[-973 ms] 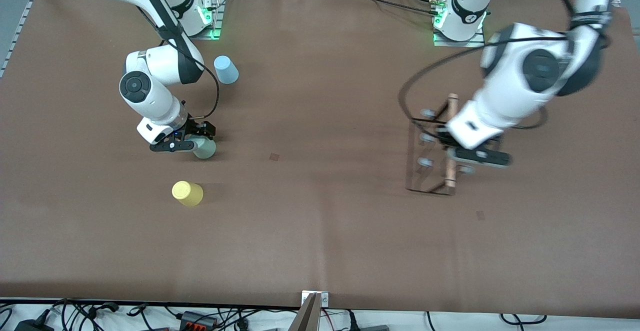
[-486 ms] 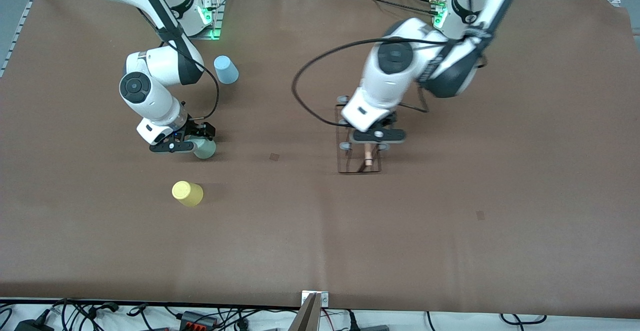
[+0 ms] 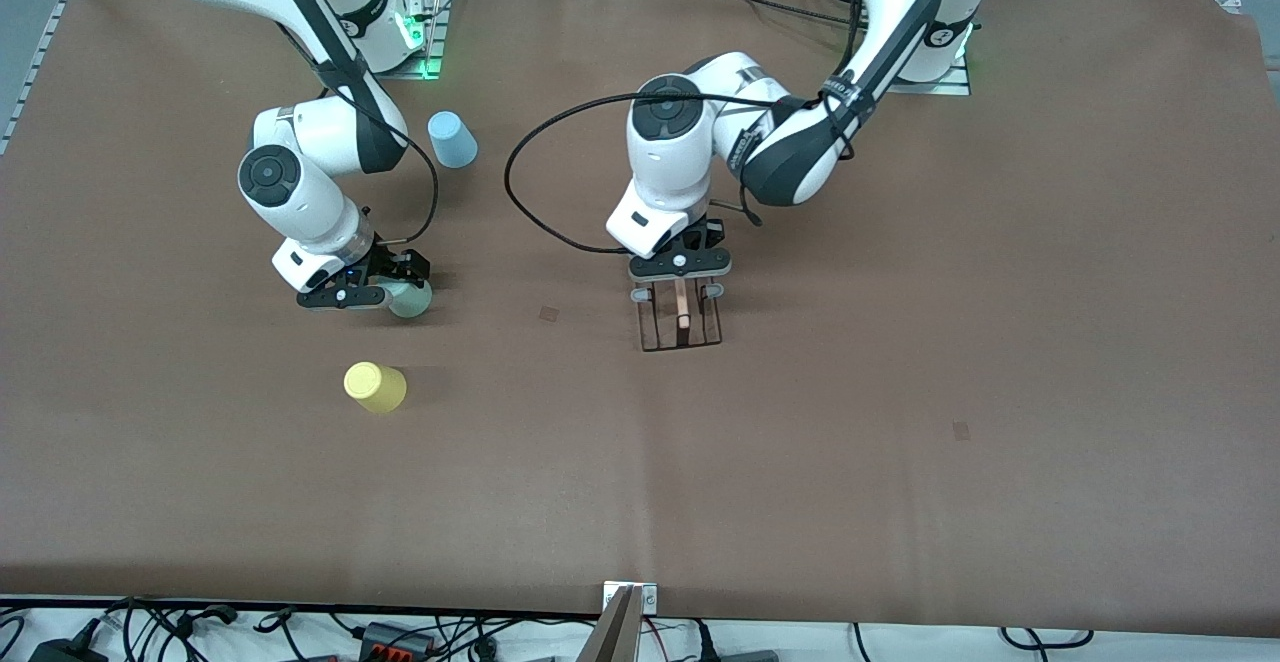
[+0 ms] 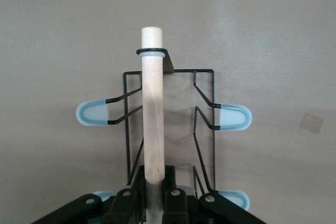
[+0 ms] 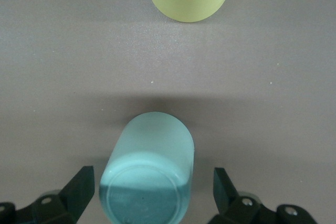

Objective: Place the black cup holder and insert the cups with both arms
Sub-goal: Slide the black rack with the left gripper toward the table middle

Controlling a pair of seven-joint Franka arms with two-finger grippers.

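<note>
My right gripper should close on the mint green cup (image 3: 411, 299) (image 5: 149, 166) now, because its fingers are on either side of the cup.
My left gripper (image 3: 679, 264) is shut on the light wooden rod (image 4: 152, 114) of the black cup holder (image 3: 681, 327), near the middle of the table. The holder is upright, its wire base at table level; I cannot tell if it touches. Pale grey-blue prong caps (image 4: 233, 117) stick out on both sides. My right gripper (image 3: 385, 292) is open, one finger on each side of the mint green cup (image 3: 411, 299), with gaps showing in the right wrist view (image 5: 149, 166). The yellow cup (image 3: 374, 387) stands nearer the front camera. The light blue cup (image 3: 452, 139) stands near the right arm's base.
The brown table mat (image 3: 900, 442) is bare toward the left arm's end and along the front edge. A black cable (image 3: 540, 212) loops from the left arm's wrist over the table between the two arms.
The left arm has swung the cup holder from the left arm's end of the table to near the middle and turned it square. The right gripper has stayed around the mint green cup.
</note>
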